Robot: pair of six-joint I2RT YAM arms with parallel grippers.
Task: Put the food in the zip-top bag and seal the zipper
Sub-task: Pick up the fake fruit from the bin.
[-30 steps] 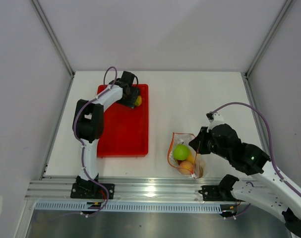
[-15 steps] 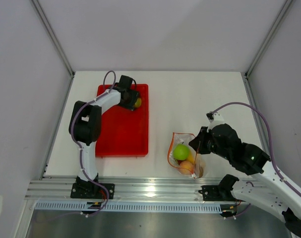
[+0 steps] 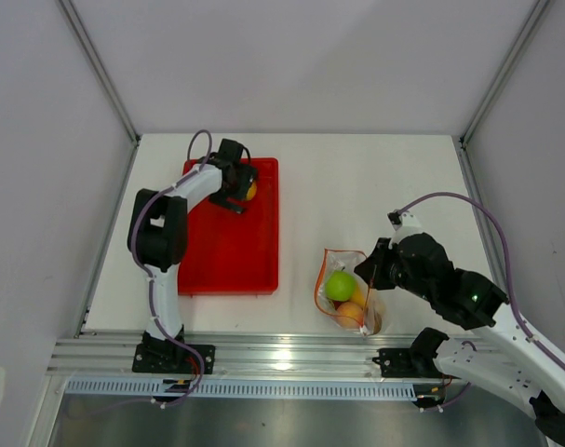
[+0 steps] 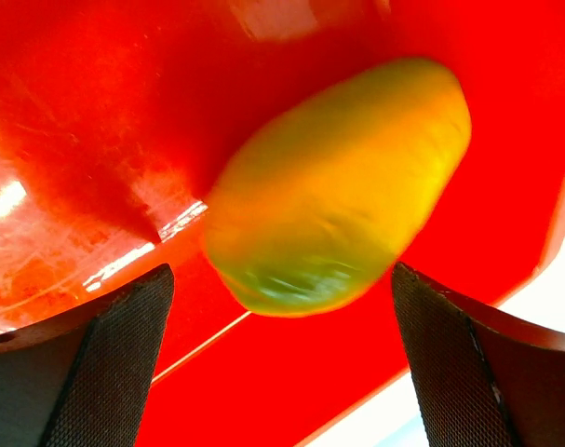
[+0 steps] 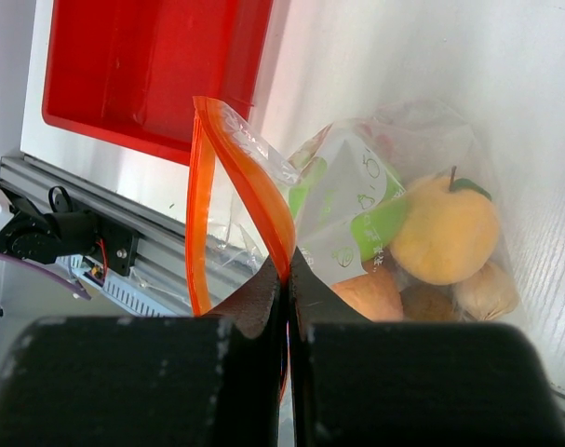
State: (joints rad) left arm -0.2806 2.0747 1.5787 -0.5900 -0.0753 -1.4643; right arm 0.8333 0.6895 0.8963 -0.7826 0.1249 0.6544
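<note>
My left gripper grips the mango across its sides at the mango's near end next. The mango's far end stays free to enter the zip-top bag first.
A yellow-green mango lies in the far right corner of the red tray. My left gripper hangs right over it, open, with the mango free between the two black pads. The clear zip-top bag lies near the table's front edge and holds a green apple, an orange fruit and a brown kiwi. My right gripper is shut on the orange-red zipper and holds the bag's mouth open towards the tray.
The rest of the red tray is bare. An aluminium rail runs along the near table edge, just below the bag. White walls with metal posts close in the table's left, right and far sides.
My left gripper's jaws have spread wide around the mango, and the wrist has shifted slightly left over the tray's far corner. The right gripper and the bag have not moved.
</note>
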